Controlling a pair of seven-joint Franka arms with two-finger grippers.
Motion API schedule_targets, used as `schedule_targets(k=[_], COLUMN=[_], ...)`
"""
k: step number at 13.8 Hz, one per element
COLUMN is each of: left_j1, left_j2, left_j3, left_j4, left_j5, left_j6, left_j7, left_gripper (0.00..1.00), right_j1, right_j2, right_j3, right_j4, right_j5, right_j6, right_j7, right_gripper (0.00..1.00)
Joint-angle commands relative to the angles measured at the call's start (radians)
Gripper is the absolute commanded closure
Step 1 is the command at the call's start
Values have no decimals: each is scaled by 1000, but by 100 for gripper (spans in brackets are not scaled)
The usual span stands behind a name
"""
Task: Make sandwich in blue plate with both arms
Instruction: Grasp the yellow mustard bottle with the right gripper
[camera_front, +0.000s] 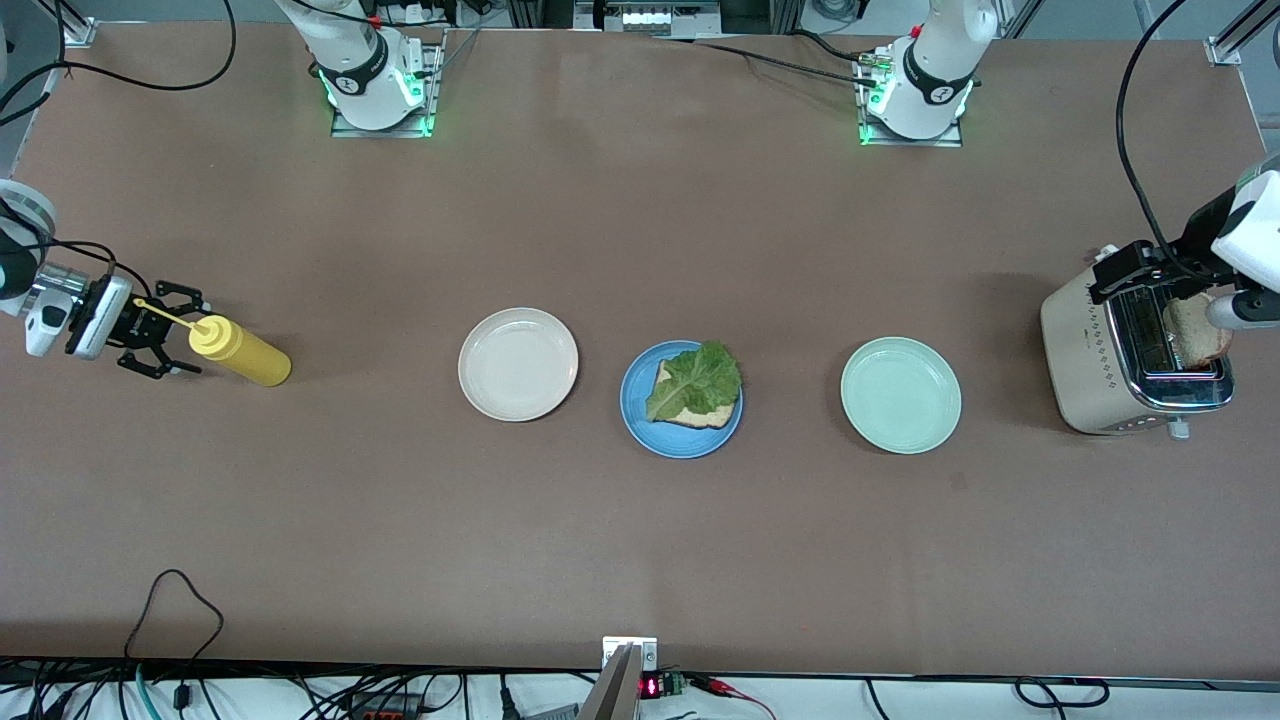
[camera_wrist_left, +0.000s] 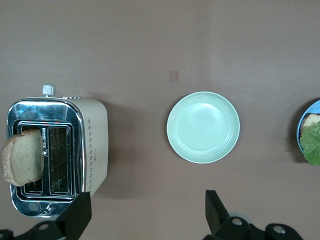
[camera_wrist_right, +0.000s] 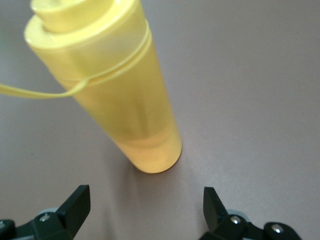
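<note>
Next, my right gripper grabs the yellow squeeze bottle by its body (camera_front: 250, 352), to add sauce to the sandwich on the blue plate (camera_front: 660, 436).
The blue plate (camera_front: 660, 436) lies mid-table between two other plates; its edge (camera_wrist_left: 301, 125) also shows in the left wrist view. On it rests one bread slice (camera_front: 706, 413) with a green lettuce leaf (camera_front: 695, 378) on top. Another bread slice (camera_front: 1195, 336) (camera_wrist_left: 22, 156) sticks up from a toaster slot. My left gripper (camera_front: 1125, 272) (camera_wrist_left: 147, 206) hangs open over the toaster's edge, with nothing between its fingers. Beside a yellow squeeze bottle (camera_front: 242, 352) (camera_wrist_right: 117, 95), at the right arm's end of the table, my right gripper (camera_front: 152, 338) (camera_wrist_right: 145, 201) is open and holds nothing.
A cream-white plate (camera_front: 518, 364) lies beside the blue plate toward the right arm's end. A mint-green plate (camera_front: 900, 395) (camera_wrist_left: 203, 127) lies toward the left arm's end. The cream and chrome toaster (camera_front: 1095, 350) (camera_wrist_left: 92, 135) stands at the left arm's end.
</note>
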Motion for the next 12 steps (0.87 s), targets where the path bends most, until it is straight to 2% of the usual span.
schedule_targets(k=[1,4,6,12], left_j1=[13,13,13,13], left_j2=[-17,-16,-13,-11], left_j3=[-5,-6,-6,-5], left_j4=[-19,-15,-15,-15], left_j5=[2,2,2,0], left_j6=[13,17,29,34], left_j7=[9,9,9,9], left_gripper=[0,0,0,0], right_j1=[-27,-26,-26,-24], right_j2=[28,45,54,84], right_j3=[37,39,63,67], right_j4=[38,44,43,31], right_j5=[28,76,84,93], right_j6=[-7,-7,-8,-28], right_j7=[-23,-66,-71,-132], right_gripper=[0,0,0,0])
